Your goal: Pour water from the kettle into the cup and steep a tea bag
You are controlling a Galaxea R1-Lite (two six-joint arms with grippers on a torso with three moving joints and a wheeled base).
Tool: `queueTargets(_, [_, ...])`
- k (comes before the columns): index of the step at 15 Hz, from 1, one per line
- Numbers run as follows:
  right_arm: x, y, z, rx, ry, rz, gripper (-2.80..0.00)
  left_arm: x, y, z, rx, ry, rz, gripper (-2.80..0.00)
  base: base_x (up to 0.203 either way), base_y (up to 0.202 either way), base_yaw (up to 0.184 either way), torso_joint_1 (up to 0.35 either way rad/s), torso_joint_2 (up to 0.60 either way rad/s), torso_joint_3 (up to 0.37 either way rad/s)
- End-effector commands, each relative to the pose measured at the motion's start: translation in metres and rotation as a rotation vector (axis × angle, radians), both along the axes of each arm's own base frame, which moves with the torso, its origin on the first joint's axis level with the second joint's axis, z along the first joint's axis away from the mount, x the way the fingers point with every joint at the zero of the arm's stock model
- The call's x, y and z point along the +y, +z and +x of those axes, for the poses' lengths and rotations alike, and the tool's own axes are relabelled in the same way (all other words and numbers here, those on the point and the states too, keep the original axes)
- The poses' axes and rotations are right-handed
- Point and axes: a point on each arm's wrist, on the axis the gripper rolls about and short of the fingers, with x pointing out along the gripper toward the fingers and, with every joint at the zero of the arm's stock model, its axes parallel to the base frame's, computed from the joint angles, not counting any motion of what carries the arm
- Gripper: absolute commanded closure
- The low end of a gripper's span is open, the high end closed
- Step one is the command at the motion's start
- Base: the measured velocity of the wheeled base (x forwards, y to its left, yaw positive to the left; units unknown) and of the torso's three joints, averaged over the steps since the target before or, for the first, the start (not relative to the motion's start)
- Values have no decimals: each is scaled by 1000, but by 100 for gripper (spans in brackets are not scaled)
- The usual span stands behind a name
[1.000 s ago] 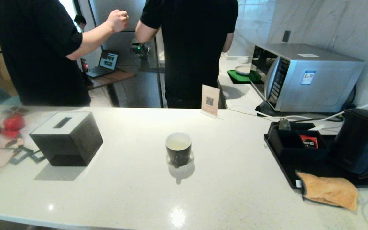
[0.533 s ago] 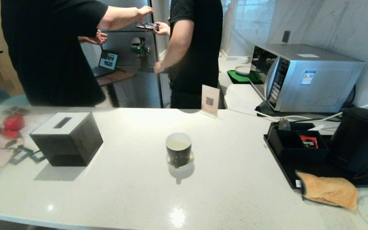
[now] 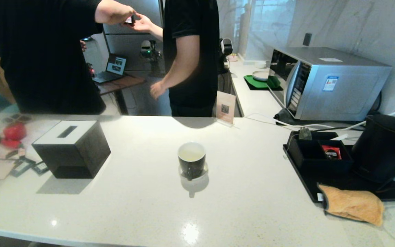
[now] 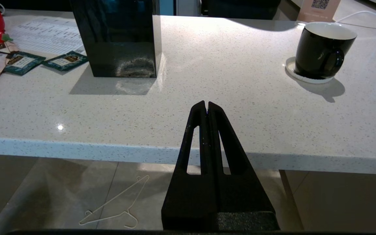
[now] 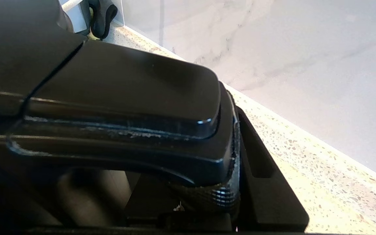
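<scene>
My right gripper should open now, because the kettle's base point(image 3: 369, 174) rests on the black tray point(image 3: 315, 187) beneath my right gripper, and the black kettle would stay standing.
The large black kettle point(image 3: 382, 147) stands at the counter's far right, over the black tray point(image 3: 315, 187). In the right wrist view its handle point(image 5: 116, 88) fills the picture, and my right gripper point(image 5: 181, 169) is shut on it, one finger point(image 5: 266, 182) pressed along the handle's side. The black cup point(image 3: 191, 160) with a white inside sits on a coaster mid-counter, also in the left wrist view point(image 4: 321, 49). The grey-green tea bag point(image 3: 304, 133) leans on the rim of a black box. My left gripper point(image 4: 206, 103) hangs shut and empty at the counter's front edge.
A black tissue box point(image 3: 71, 148) stands left of the cup. An orange cloth point(image 3: 353, 204) lies at the tray's front, a red sachet point(image 3: 331, 151) in the box. A microwave point(image 3: 327, 82) and a small sign point(image 3: 225, 107) stand behind. Two people point(image 3: 39, 51) are beyond the counter.
The kettle has shifted slightly up and to the left in my right gripper. The two people behind the counter have moved left and brought their hands together. The cup and the left arm are unmoved.
</scene>
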Motion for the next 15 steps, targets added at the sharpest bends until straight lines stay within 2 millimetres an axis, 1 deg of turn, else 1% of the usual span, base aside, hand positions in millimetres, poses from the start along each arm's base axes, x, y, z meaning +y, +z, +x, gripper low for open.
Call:
queueTargets(1, [0,-4,1,5,1,-1,0,0,0,0,0,0,-1,0,0,0,0,0,0,0])
queueTargets(5, [1,-6,2,3,1,-7,0,0,0,0,1,0,-1,0,0,0,0,0,0,0])
queueTargets(6, [1,-6,1,3,0,-7,-280,0,0,0,1,0,0,0,0,0,0,0,0,0])
queueTargets(12, [5,-5,-6,7,-2,-8,-280,0,0,0,1,0,-1,0,0,0,0,0,0,0])
queueTargets(15, [10,-2,-13,13,1,-4,-280,0,0,0,1,0,0,0,0,0,0,0,0,0])
